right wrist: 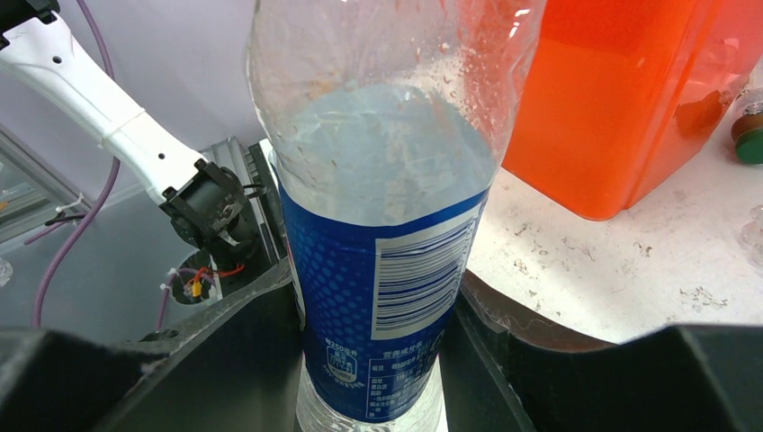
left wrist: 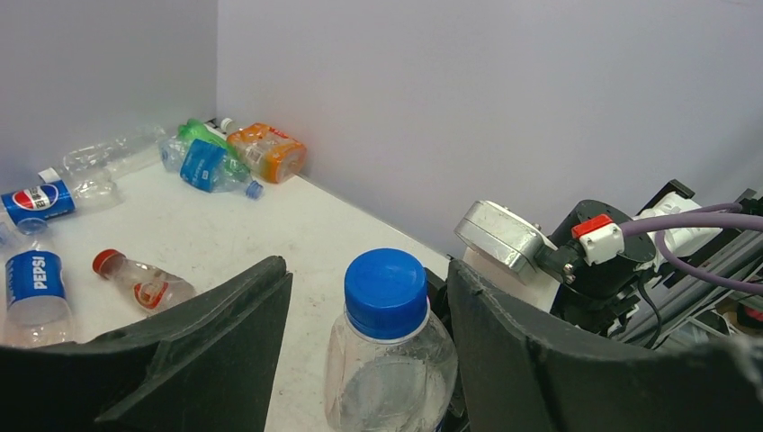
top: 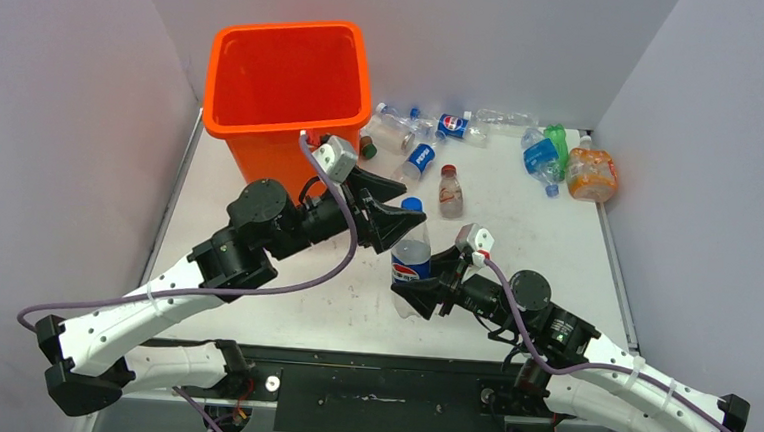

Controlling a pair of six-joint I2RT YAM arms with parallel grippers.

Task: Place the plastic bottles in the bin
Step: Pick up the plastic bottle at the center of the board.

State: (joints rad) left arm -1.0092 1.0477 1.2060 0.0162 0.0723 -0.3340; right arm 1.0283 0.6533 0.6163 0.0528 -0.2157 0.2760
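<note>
The bottle would stay in my right gripper if I lifted my left gripper now, because my left gripper's open fingers are on both sides of the blue cap (top: 411, 250) but not yet closed on it.
My right gripper (top: 416, 290) is shut on a clear Pepsi bottle with a blue label and blue cap (top: 411, 250) and holds it upright at mid-table. The jaws clamp its lower label in the right wrist view (right wrist: 373, 297). My left gripper (top: 403, 209) is open, with its jaws on either side of the bottle's cap (left wrist: 387, 292) and gaps on both sides. The orange bin (top: 286, 80) stands at the back left, behind the left arm. Several more bottles lie at the back right: two Pepsi ones (top: 452, 125), a red-capped one (top: 450, 192), a blue-tinted one (top: 539, 156), a green one (top: 559, 142) and a squat orange one (top: 591, 174).
Grey walls close in the table on the left, back and right. A dark-capped bottle (top: 367, 147) lies against the bin's right side. The orange bin's wall (right wrist: 630, 108) is close behind the held bottle in the right wrist view.
</note>
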